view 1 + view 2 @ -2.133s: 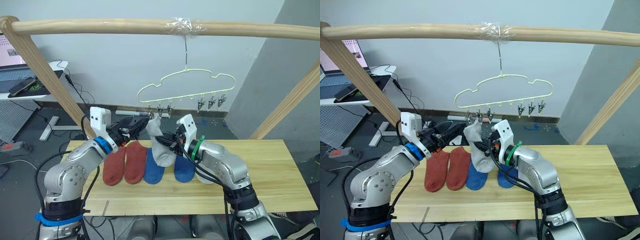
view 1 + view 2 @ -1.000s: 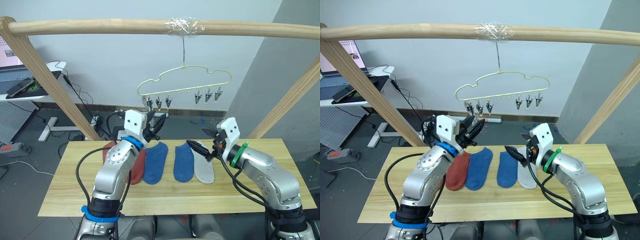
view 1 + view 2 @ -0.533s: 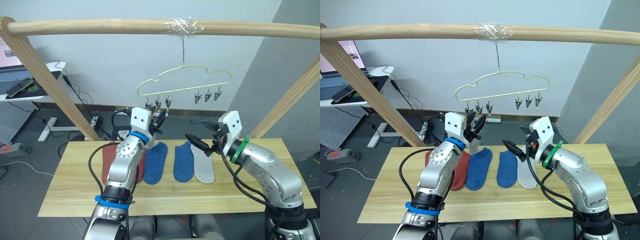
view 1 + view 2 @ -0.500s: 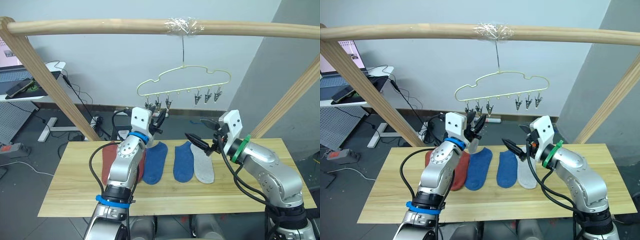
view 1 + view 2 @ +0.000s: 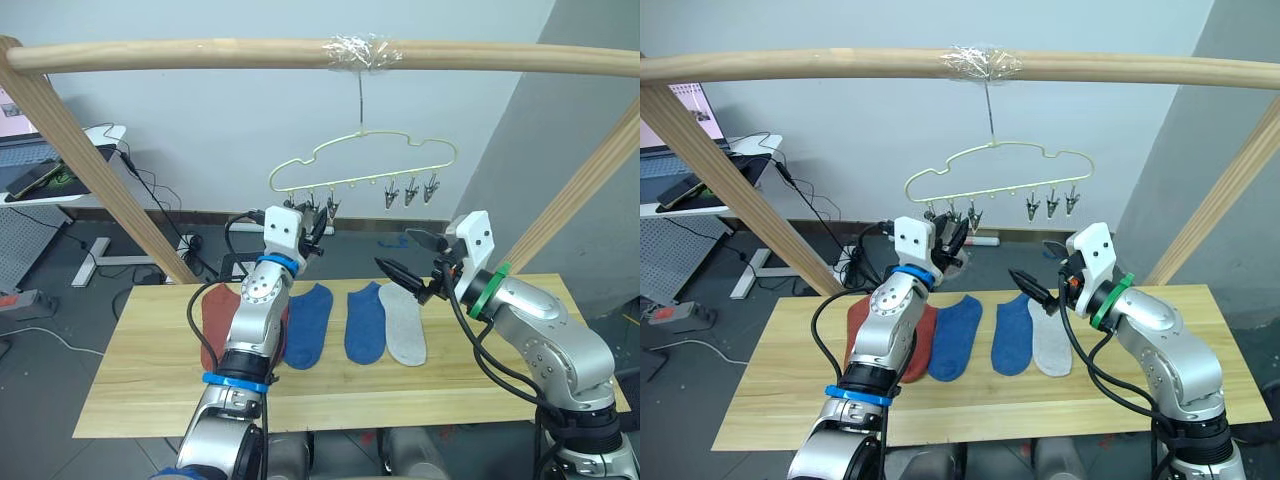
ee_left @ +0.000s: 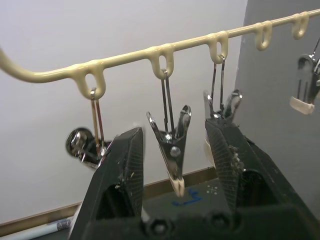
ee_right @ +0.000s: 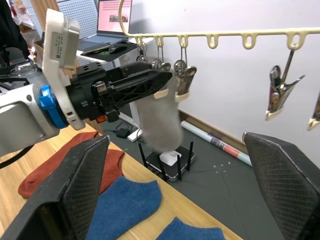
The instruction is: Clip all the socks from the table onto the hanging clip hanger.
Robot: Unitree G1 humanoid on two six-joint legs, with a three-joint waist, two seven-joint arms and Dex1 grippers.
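Observation:
Next, my left gripper pinches the second metal clip by its handles, which frees that clip's ends for a sock.
The pale yellow-green clip hanger point(image 5: 362, 136) hangs by its hook from the top pole. A light grey sock point(image 7: 160, 122) dangles from one of its three left clips; I cannot tell which. My left gripper point(image 5: 316, 224) is raised to those clips and open, with the middle clip point(image 6: 172, 150) between its fingers point(image 6: 122, 170), untouched. My right gripper point(image 5: 408, 256) hovers open and empty over the table point(image 5: 520, 380), right of the hanger's middle. On the table lie two rust-red socks point(image 5: 213, 320), two blue socks point(image 5: 305, 325) point(image 5: 365, 322) and a light grey sock point(image 5: 403, 325). The left arm hides part of the red fabric.
A round wooden pole frame point(image 5: 200, 52) spans the scene, with slanted poles at the left point(image 5: 90, 160) and right point(image 5: 575, 195). Three bare clips point(image 5: 408, 192) hang on the hanger's right side. A desk with a laptop point(image 5: 50, 175) stands at the back left.
The left gripper has risen a little closer to the left clips. The right gripper has lifted slightly. Both keep the same opening, and the camera has shifted a bit.

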